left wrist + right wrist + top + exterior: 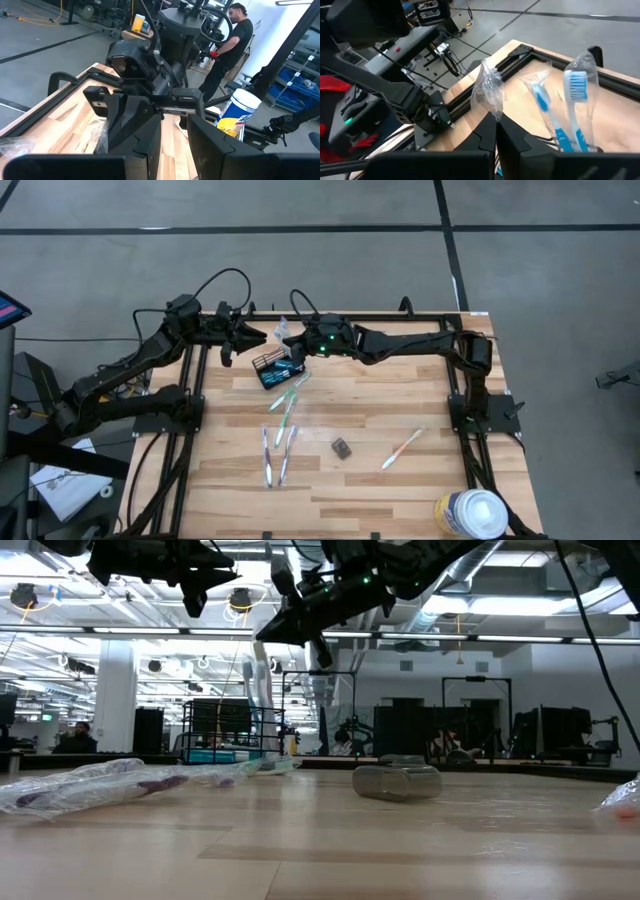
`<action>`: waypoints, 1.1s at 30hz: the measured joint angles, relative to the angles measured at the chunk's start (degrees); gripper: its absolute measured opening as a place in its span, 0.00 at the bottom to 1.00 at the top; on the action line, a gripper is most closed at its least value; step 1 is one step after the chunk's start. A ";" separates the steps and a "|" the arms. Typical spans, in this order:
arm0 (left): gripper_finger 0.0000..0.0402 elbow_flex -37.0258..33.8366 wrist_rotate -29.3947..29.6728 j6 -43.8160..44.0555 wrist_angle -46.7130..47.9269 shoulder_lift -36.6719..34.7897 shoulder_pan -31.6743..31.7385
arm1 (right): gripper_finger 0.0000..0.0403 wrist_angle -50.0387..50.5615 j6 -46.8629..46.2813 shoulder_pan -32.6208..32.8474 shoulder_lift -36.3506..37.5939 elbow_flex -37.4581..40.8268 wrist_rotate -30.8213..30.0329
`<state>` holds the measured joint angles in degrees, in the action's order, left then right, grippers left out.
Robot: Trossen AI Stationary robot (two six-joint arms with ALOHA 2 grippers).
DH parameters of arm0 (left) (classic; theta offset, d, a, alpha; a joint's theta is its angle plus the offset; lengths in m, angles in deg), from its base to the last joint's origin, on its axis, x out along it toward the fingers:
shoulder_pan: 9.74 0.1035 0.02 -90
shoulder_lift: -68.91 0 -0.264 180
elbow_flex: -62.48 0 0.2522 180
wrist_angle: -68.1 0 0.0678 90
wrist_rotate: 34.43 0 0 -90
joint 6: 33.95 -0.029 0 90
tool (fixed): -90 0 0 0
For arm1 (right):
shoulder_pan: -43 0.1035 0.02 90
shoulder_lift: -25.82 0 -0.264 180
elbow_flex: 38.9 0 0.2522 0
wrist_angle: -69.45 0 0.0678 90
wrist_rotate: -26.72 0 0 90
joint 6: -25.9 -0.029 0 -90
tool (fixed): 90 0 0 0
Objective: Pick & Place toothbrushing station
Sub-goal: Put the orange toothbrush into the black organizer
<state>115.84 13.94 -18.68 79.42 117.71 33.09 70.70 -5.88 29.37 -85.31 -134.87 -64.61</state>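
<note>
The wrapped toothbrush's head is level beside the blue toothbrushes over the black caddy (pixel 277 368); my right gripper needs to release it.
The black wire-mesh caddy (pixel 277 368) stands at the table's far middle with blue items in it. My right gripper (pixel 495 131) hovers just above and beyond it, shut on a toothbrush in clear plastic wrap (pixel 489 92). Beside the fingers, two blue toothbrushes (pixel 572 100) in clear wrap stand heads up, their lower ends hidden. My left gripper (pixel 246 336) waits level at the far left, open with nothing between its fingers. More wrapped toothbrushes (pixel 278 442) lie flat on the table's middle, and one orange-and-white toothbrush (pixel 403 448) lies to the right. My right gripper pinches the clear wrapper by its lower, gathered end (pixel 493 116) between its two shut fingertips. The fingers come from the table's right, slanting slightly down. The wrapper stands out beyond the fingertips, crumpled and lifted clear of the table. It does not belong to the two blue toothbrushes.
A small dark grey block (pixel 341 446) sits on the table's middle. A large white round canister (pixel 470 513) stands at the near right corner. Black frame rails (pixel 190 430) run along the table's left, right and far edges. A person stands in the room beyond.
</note>
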 joint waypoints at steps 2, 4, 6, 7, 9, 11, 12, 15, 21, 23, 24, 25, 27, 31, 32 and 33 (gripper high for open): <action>0.22 0.00 0.00 0.00 0.02 0.00 0.00 | 0.00 0.06 0.06 -0.17 0.00 0.00 -0.31; 0.22 0.00 0.00 0.00 0.08 0.00 0.02 | 0.01 0.06 0.09 -0.44 0.00 0.00 -0.12; 0.22 0.00 0.00 0.00 0.11 0.00 0.02 | 0.02 0.18 0.12 -0.48 0.00 0.00 0.06; 0.22 0.00 0.02 0.00 0.13 0.00 0.02 | 0.04 0.24 0.11 -0.54 0.01 0.00 0.60; 0.22 0.00 0.45 0.00 0.14 0.00 0.00 | 0.09 0.56 -0.39 -0.94 0.00 0.00 3.19; 0.22 0.00 0.77 0.00 0.15 0.00 0.02 | 0.16 0.73 -1.60 -1.21 0.00 0.00 5.68; 0.22 0.00 0.81 0.00 0.13 0.00 0.02 | 0.19 0.73 -2.04 -1.28 0.00 0.00 6.15; 0.22 0.00 0.94 0.00 0.15 0.00 0.02 | 0.33 0.69 -2.84 -1.51 0.00 0.00 6.44; 0.22 0.00 1.36 0.00 0.22 0.00 0.02 | 0.57 0.00 -2.94 -1.94 0.00 0.00 9.29; 0.22 0.00 1.45 0.00 0.26 0.00 0.02 | 0.63 -0.18 -3.01 -2.33 0.09 -0.19 11.36; 0.22 0.00 1.60 0.00 0.24 0.00 0.02 | 0.64 -0.11 -3.20 -2.61 0.27 -0.31 12.41; 0.22 0.00 1.61 0.00 0.26 0.01 0.01 | 0.66 -0.14 -3.21 -2.91 0.39 -0.64 13.39; 0.22 0.00 1.62 -0.02 0.31 0.01 0.02 | 0.67 -0.31 -3.18 -3.45 0.52 -1.49 14.43; 0.22 0.00 1.62 -0.02 0.40 0.76 0.02 | 0.67 -0.39 -2.37 -4.73 1.61 -3.93 17.42; 0.22 0.00 1.62 -0.08 0.37 1.03 0.02 | 0.67 -0.55 -1.71 -4.83 1.79 -4.90 17.89; 0.22 0.00 1.60 -0.36 0.27 1.32 0.00 | 0.67 0.06 -1.30 -4.83 2.12 -5.75 18.48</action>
<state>115.84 15.55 -19.04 79.69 119.03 33.09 70.76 -7.18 24.54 -83.19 -140.62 -46.13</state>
